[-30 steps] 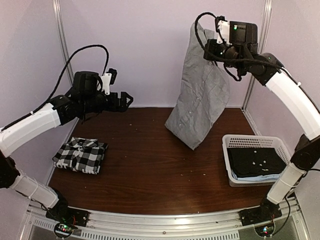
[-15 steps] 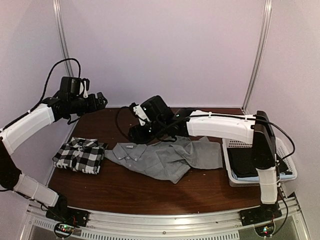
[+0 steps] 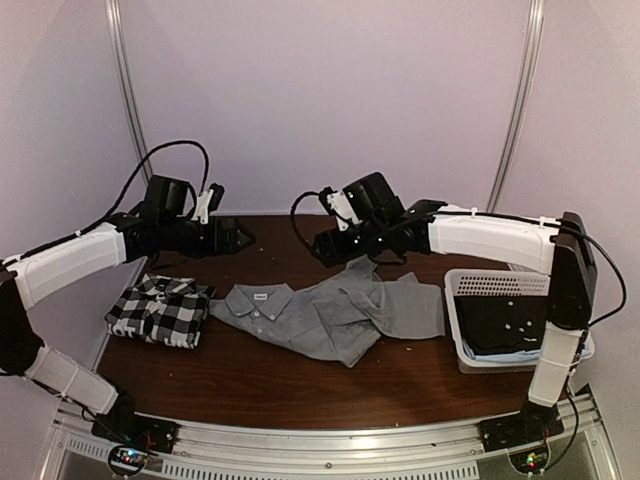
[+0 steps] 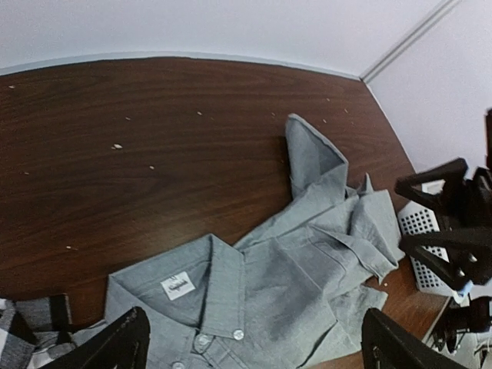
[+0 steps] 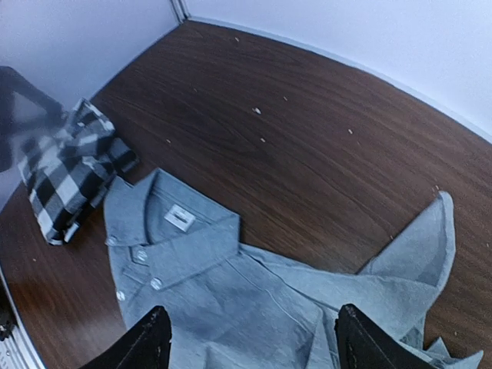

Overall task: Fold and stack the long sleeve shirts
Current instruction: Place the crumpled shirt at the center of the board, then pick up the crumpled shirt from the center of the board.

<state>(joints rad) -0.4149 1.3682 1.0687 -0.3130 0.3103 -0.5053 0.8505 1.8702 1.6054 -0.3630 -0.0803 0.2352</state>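
Note:
My right gripper grabs the grey shirt (image 3: 335, 318) by the loose edge lying on the middle of the shirt next, to bring that edge over to my left gripper.
The plain grey long sleeve shirt (image 3: 335, 318) lies rumpled and unfolded on the middle of the brown table, collar (image 3: 258, 298) to the left. One sleeve points toward the back wall. The black-and-white checked shirt (image 3: 160, 310) sits folded at the left edge. My left gripper (image 3: 240, 238) hovers open above and behind the collar; the left wrist view shows the grey shirt (image 4: 292, 277) below its spread gripper (image 4: 254, 354). My right gripper (image 3: 322, 250) hangs open over the shirt's back part. In the right wrist view the gripper (image 5: 257, 346) holds nothing above the grey shirt (image 5: 254, 300), with the checked shirt (image 5: 69, 165) at left.
A white slatted basket (image 3: 500, 283) stands at the table's right edge with dark cloth (image 3: 510, 325) inside. The right arm reaches across from in front of the basket. Light walls and metal posts close in the back and sides.
The grey shirt hung from my raised right gripper a second ago; it now lies on the table and that gripper has opened and let go. The left gripper has shifted lower.

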